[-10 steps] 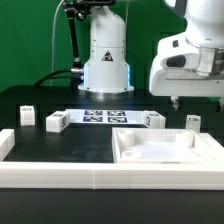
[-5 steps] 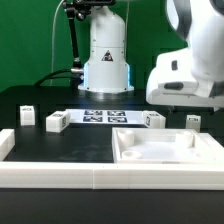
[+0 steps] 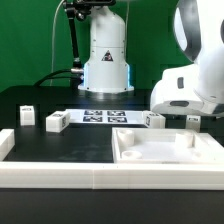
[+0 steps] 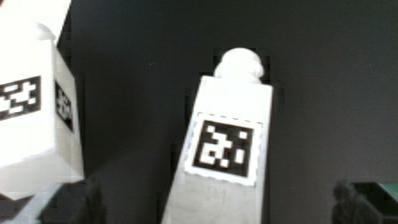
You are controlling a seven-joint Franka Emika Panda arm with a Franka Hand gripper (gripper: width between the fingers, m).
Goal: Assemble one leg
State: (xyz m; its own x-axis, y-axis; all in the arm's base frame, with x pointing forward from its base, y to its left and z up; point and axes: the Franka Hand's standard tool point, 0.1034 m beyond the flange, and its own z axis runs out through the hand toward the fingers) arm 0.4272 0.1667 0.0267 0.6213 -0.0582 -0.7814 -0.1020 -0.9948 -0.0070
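My gripper is to grab the leg by its marker-tagged body [image 4: 222, 150] next, so that the leg's round knobbed end stays free to join the white panel.
In the wrist view a white leg [image 4: 228, 140] with a square marker tag lies on the black table, lengthwise between my open gripper's [image 4: 222, 207] two dark fingertips [image 4: 71, 205], which stand wide apart on either side of it without touching. In the exterior view my gripper [image 3: 190, 117] hangs low at the exterior view's right, right over that leg [image 3: 194, 122], which shows just below it. A second leg [image 4: 36, 110] lies beside it, also seen in the exterior view [image 3: 153, 119].
Two more legs [image 3: 27, 114] [image 3: 57, 121] lie at the exterior view's left. The marker board [image 3: 105, 116] lies in the middle. The large white panel [image 3: 165, 150] sits in front of my gripper. A white barrier [image 3: 60, 177] runs along the front. The robot base [image 3: 106, 60] stands behind.
My gripper, already low at the exterior view's right, has come down a little, to just over the rightmost leg. The parts on the table have not moved.
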